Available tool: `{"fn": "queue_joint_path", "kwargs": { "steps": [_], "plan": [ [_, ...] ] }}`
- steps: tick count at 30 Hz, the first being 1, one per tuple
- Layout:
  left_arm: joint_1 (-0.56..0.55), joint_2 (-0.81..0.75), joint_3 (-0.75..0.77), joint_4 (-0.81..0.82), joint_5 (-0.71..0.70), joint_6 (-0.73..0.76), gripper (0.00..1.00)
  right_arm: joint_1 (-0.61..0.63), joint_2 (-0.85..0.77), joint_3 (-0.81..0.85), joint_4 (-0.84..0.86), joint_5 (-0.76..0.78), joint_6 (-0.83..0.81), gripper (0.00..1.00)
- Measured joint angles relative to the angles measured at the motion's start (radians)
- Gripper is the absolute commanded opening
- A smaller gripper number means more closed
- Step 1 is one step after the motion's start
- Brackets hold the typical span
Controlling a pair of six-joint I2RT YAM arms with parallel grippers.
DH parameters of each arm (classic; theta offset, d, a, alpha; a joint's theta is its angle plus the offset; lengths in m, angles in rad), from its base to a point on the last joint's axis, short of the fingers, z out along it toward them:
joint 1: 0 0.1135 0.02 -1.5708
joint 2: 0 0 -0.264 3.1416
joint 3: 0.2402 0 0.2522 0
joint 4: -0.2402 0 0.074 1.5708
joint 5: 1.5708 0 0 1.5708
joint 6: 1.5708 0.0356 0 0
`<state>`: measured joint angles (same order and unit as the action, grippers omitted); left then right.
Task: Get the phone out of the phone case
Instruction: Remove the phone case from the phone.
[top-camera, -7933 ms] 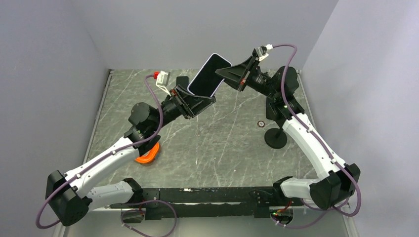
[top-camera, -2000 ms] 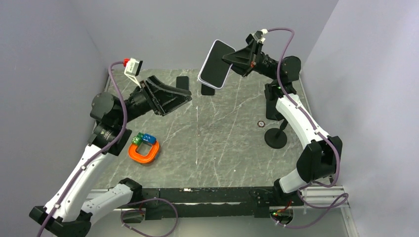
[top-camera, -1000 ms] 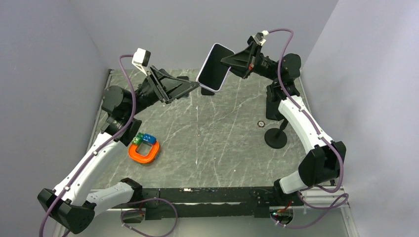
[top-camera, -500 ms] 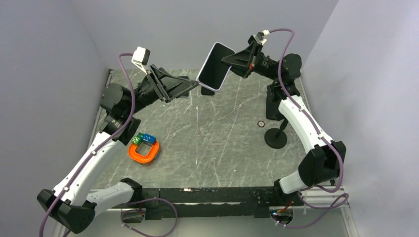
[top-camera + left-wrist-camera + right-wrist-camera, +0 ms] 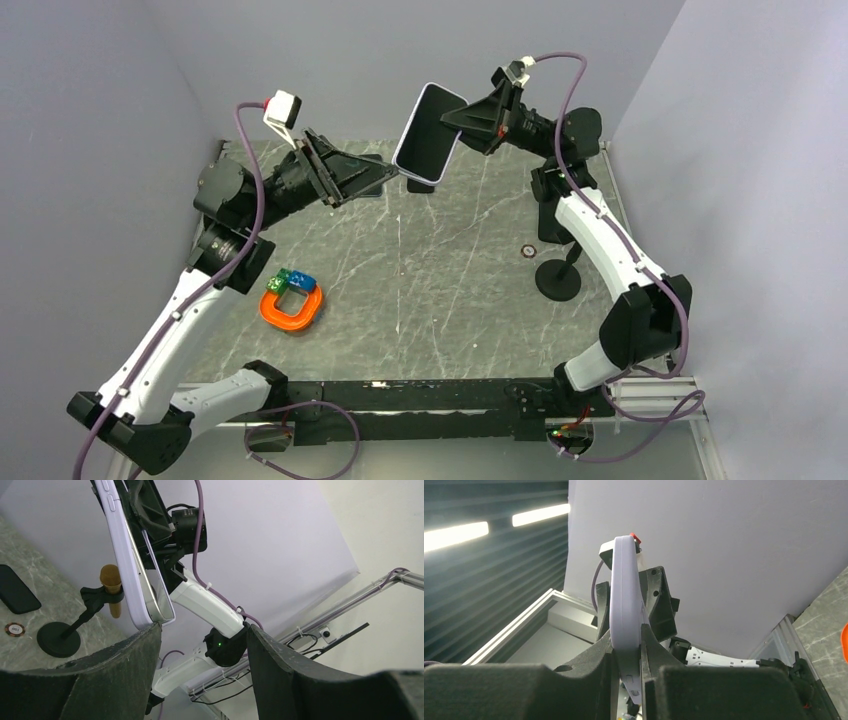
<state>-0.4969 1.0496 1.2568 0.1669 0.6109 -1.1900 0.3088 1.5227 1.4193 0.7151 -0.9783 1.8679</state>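
Note:
The lilac case needs to stay free to be pulled off, so next my left gripper will take hold of the phone by its bare silver edge (image 5: 148, 591).
The phone (image 5: 428, 122) sits in its lilac phone case (image 5: 418, 177) and is held up in the air above the far end of the table. My right gripper (image 5: 450, 122) is shut on the case's edge, and in the right wrist view the lilac case (image 5: 624, 595) is pinched between the right gripper's (image 5: 628, 647) two pads. My left gripper (image 5: 386, 172) is open. In the left wrist view one of the left gripper's (image 5: 204, 630) fingers (image 5: 142, 645) touches the lower corner of the case (image 5: 125, 555). The other finger stands apart with nothing between them. Whether the phone is lifting from the case I cannot tell.
An orange ring with blue and green blocks (image 5: 290, 305) lies at the table's left. A black stand with a gold microphone (image 5: 558, 275) (image 5: 110, 580) stands on the right, with a small round token (image 5: 527, 251) (image 5: 15, 629) beside it. A flat black slab (image 5: 15, 587) lies under the phone.
My right gripper has carried the cased phone slightly up and to the left. My left gripper has followed, keeping its fingertip at the case's lower corner.

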Motion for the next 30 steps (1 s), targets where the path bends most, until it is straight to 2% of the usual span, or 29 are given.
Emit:
{"fn": "queue_joint_path", "kwargs": {
  "steps": [6,21,28,30],
  "plan": [
    [-0.016,0.01,0.075,-0.126,-0.004,0.071,0.69,0.013,0.019,0.026,0.021,0.0,0.01,0.0],
    [-0.032,0.008,0.145,-0.331,-0.041,0.201,0.67,0.055,0.065,0.039,0.088,0.008,0.04,0.0],
    [-0.033,0.009,0.146,-0.372,-0.057,0.201,0.56,0.074,0.066,0.053,0.028,0.015,-0.012,0.0],
    [-0.034,0.009,0.147,-0.393,-0.071,0.2,0.58,0.083,0.067,0.064,0.011,0.027,-0.037,0.0]
  ]
}}
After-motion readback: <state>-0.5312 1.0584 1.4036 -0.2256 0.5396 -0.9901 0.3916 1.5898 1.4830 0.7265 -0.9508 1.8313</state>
